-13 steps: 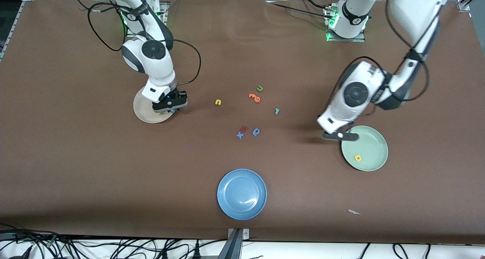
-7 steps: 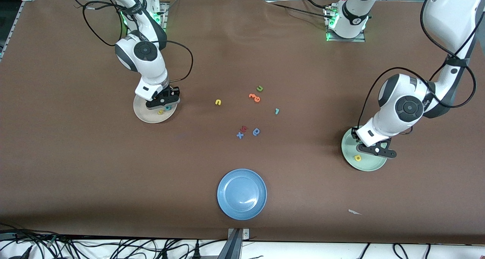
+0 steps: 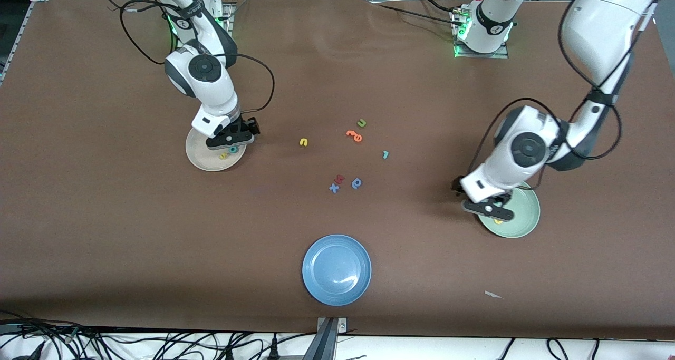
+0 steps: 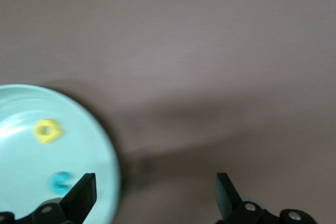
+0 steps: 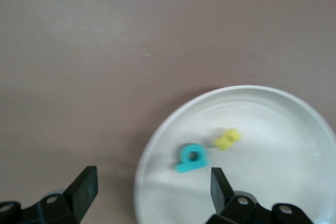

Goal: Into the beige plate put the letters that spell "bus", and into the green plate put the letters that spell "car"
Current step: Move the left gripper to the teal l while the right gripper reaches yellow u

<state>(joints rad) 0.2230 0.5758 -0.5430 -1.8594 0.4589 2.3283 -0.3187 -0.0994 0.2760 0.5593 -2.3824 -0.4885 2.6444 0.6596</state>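
I should next take hold of the teal "r" by its short-armed end (image 3: 386, 152) with my left gripper, so that it completes "car" in the green plate (image 3: 524, 212).
The beige plate (image 3: 199, 152) holds a teal "b" (image 3: 233, 149) and a yellow "s" (image 3: 223, 155). My right gripper (image 3: 230, 138) hangs open just over its rim; the right wrist view shows the plate (image 5: 273, 182), the "b" (image 5: 191, 158) and the "s" (image 5: 228, 139) below the empty gripper (image 5: 152, 182). My left gripper (image 3: 488, 208) is open over the green plate's (image 3: 524, 212) edge. The left wrist view shows that plate (image 4: 79, 145) with a yellow "a" (image 4: 47, 131) and a teal "c" (image 4: 60, 181); the gripper (image 4: 155, 187) holds nothing. A yellow "u" (image 3: 303, 142) and a teal "r" (image 3: 385, 154) lie mid-table.
A green "u" (image 3: 361, 123) and orange letters (image 3: 355, 135) lie near the middle. A blue "a" (image 3: 357, 183), a red letter (image 3: 340, 178) and a blue "x" (image 3: 334, 188) sit nearer the camera. A blue plate (image 3: 336, 269) stands by the front edge.
Both grippers have opened. The teal "b" dropped from the right gripper into the beige plate. The left gripper swung over the green plate, then back to its edge.
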